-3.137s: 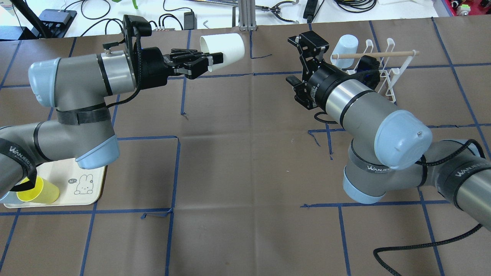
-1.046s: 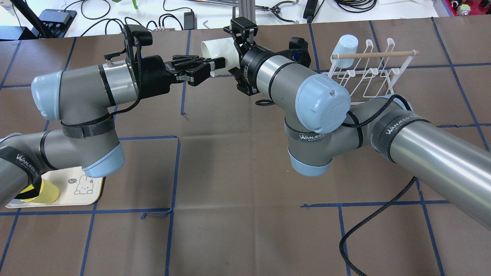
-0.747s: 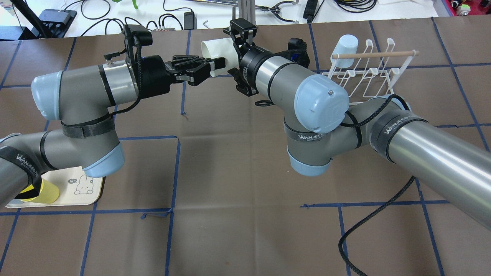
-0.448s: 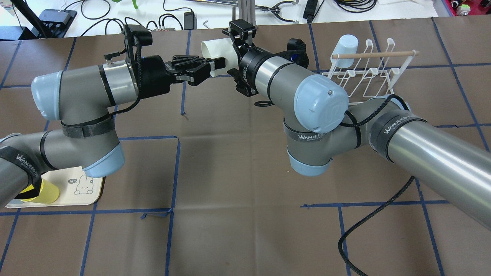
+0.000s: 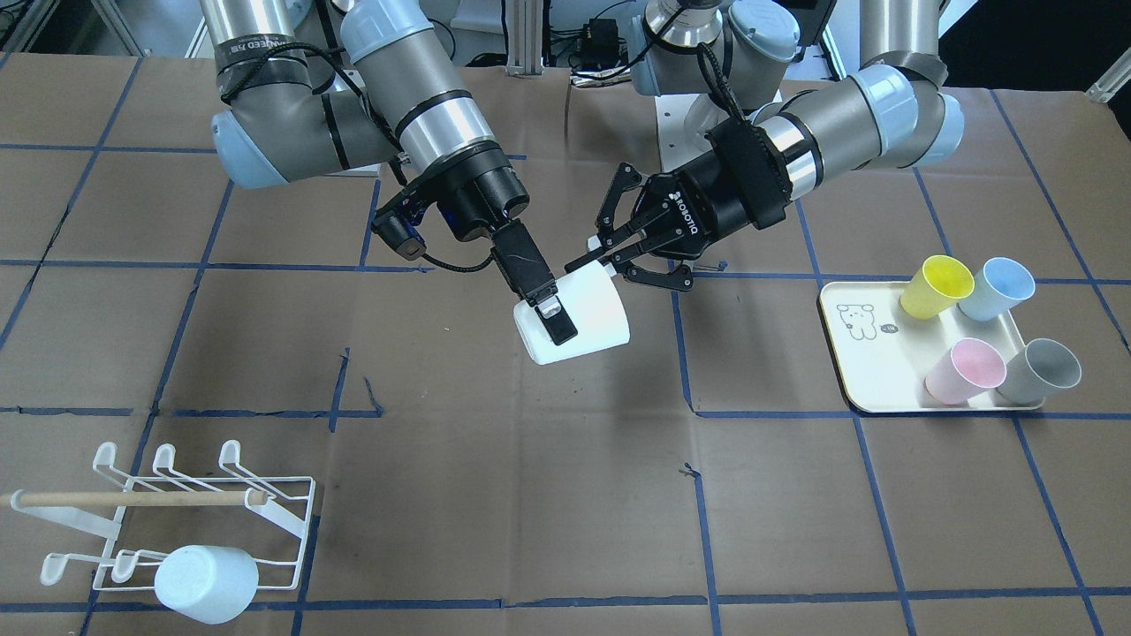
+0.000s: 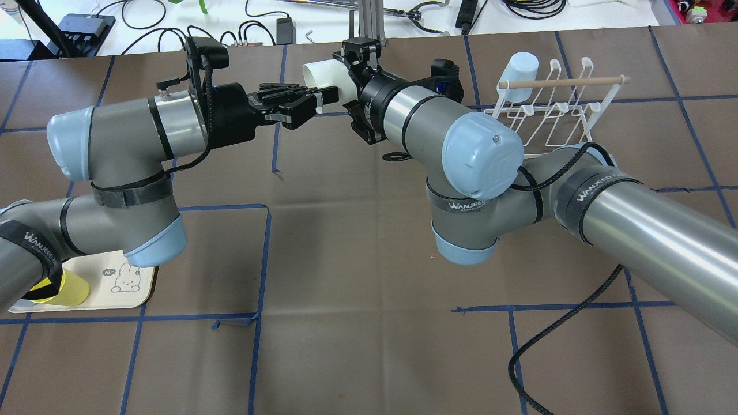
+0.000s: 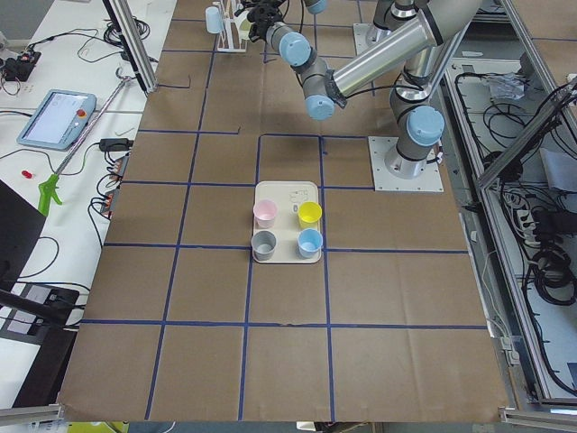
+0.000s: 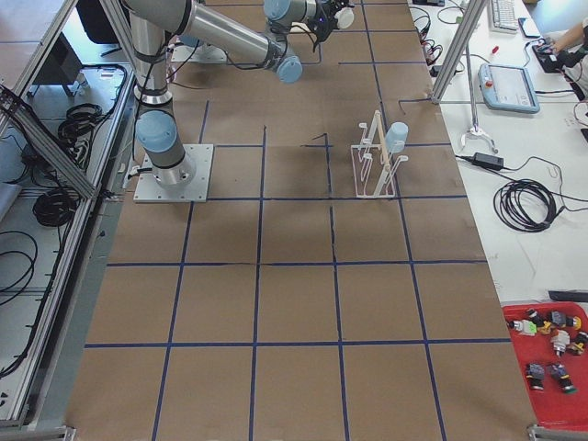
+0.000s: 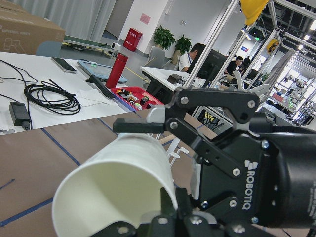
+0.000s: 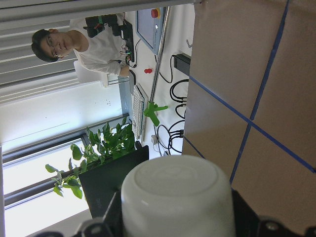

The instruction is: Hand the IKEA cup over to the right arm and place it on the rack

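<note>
The cup needs its opening free to slide onto the rack (image 5: pixel 177 503), and my right gripper already holds it by its base end (image 5: pixel 533 337), so my left gripper should next let go of the rim.
A white cup (image 5: pixel 588 309) hangs on its side above the table's middle; it also shows in the overhead view (image 6: pixel 326 72). My left gripper (image 5: pixel 594 258) is shut on its rim, one finger inside the cup (image 9: pixel 118 187). My right gripper (image 5: pixel 552 309) is closed on the cup, its jaws on either side of the cup's base end (image 10: pixel 177 197). One finger (image 5: pixel 546 305) lies along the cup's wall and the other is hidden behind the cup. The white wire rack (image 5: pixel 177 503) with its wooden dowel stands off to my right (image 6: pixel 553 115).
A pale blue cup (image 5: pixel 205 583) hangs on one prong of the rack. A cream tray (image 5: pixel 870 371) on my left holds yellow (image 5: pixel 935 287), blue (image 5: pixel 994 289), pink (image 5: pixel 963 371) and grey (image 5: pixel 1043 373) cups. Cables and tools lie beyond the table's far edge.
My right arm swung from beside the rack over to the white cup, then edged slightly further left onto it. My left arm kept holding the cup almost still.
</note>
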You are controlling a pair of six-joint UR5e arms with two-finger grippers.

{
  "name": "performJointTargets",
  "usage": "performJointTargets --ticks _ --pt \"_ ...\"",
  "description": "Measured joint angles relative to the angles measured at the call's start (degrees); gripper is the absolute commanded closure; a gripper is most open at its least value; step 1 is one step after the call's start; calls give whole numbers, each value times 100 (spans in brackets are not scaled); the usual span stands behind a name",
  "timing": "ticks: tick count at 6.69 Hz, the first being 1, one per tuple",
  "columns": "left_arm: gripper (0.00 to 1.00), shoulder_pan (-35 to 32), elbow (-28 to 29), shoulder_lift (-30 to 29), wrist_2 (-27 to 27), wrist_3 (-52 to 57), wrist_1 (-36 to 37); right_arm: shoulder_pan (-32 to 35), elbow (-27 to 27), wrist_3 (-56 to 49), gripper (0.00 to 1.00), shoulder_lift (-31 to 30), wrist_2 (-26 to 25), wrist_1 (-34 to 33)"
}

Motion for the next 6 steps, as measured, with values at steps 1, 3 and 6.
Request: performJointTargets --ticks 1,3,6 --pt "26 0 3 0 -4 -59 2 1 4 -5 65 0 8 16" --pt "1 0 24 -2 -11 -440 9 2 5 -14 67 -3 5 16" --pt "1 43 38 57 -6 -941 32 1 -9 -23 67 1 -2 15"
